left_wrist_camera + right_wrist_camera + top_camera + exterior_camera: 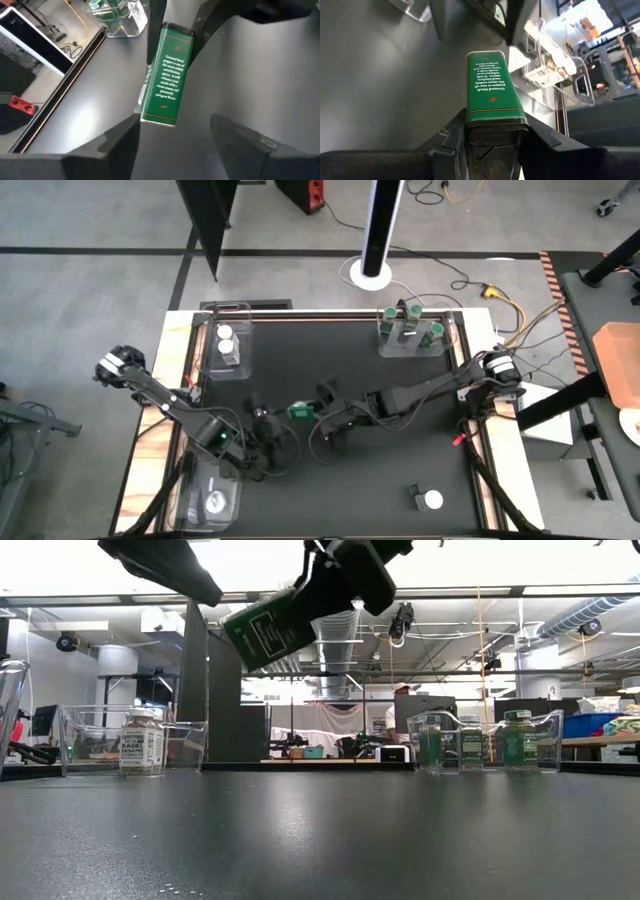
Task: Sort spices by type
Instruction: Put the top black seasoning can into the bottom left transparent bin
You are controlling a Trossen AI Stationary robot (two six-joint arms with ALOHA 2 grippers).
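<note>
The pepper tin should go into the clear tray beside the left gripper, so the left gripper will grab the tin by its green body (pixel 299 410) next.
A green rectangular pepper tin (pixel 298 411) with a dark cap end hangs in the air over the table's middle, held by my right gripper (pixel 318 410). In the low view the tin (pixel 270 628) is tilted, high above the table. My left gripper (pixel 266 430) is open just to the tin's left; in its wrist view its fingers (pixel 117 142) stand on either side of the tin's free end (pixel 160 117) without touching it. A white-lidded jar (pixel 425 499) stands upright at the near right of the table. My right gripper pinches the tin between its two fingers (pixel 451 137) at its dark cap end (pixel 492 142), on its two narrow sides. The fingers come from the table's right and lie along the tin. The tin sticks out past the fingertips, tilted and lifted clear of the table.
A clear tray (pixel 226 350) with two white-lidded jars stands at the far left. A clear tray (pixel 412 332) with several green-lidded jars stands at the far right. A third clear tray (pixel 212 502) at the near left holds one white-lidded jar.
</note>
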